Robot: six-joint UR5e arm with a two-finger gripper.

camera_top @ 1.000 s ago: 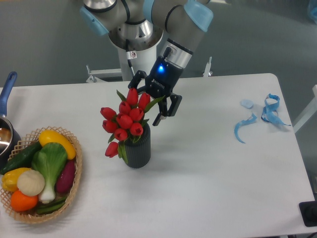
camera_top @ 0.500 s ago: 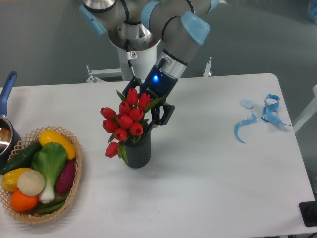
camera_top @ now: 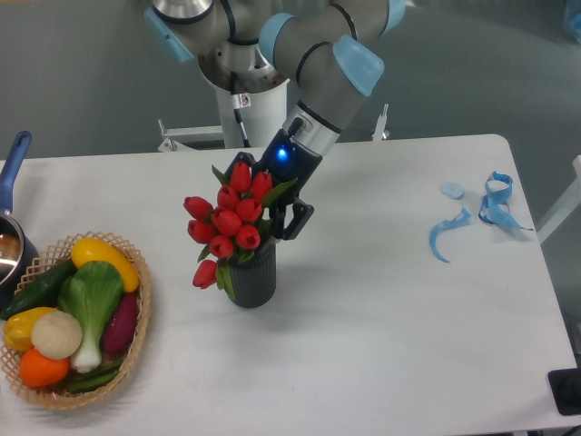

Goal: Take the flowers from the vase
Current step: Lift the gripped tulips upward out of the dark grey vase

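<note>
The robot's gripper needs to lift the flowers [camera_top: 227, 221] out of the vase [camera_top: 253, 280] next, so it should grab the stems below the red buds.
The flowers [camera_top: 227, 221], a bunch of red tulip buds with green leaves, stand upright in the vase [camera_top: 253, 280], a small dark grey ribbed cylinder left of the table's middle. My gripper [camera_top: 262, 205] has come down from behind and to the right, tilted, right at the top of the bunch. Its jaws are open and straddle the upper buds. One finger [camera_top: 294, 219] shows dark to the right of the buds, just above the vase's mouth. The other is mostly hidden behind the tulips.
A wicker basket [camera_top: 142, 301] of vegetables sits at the front left. A pot with a blue handle [camera_top: 15, 153] is at the left edge. Blue ribbon scraps [camera_top: 482, 213] lie at the right. The arm's base [camera_top: 245, 86] stands behind the table.
The gripper has moved down and to the left, from behind the bunch to around its upper buds. The flowers and vase have stayed in place.
</note>
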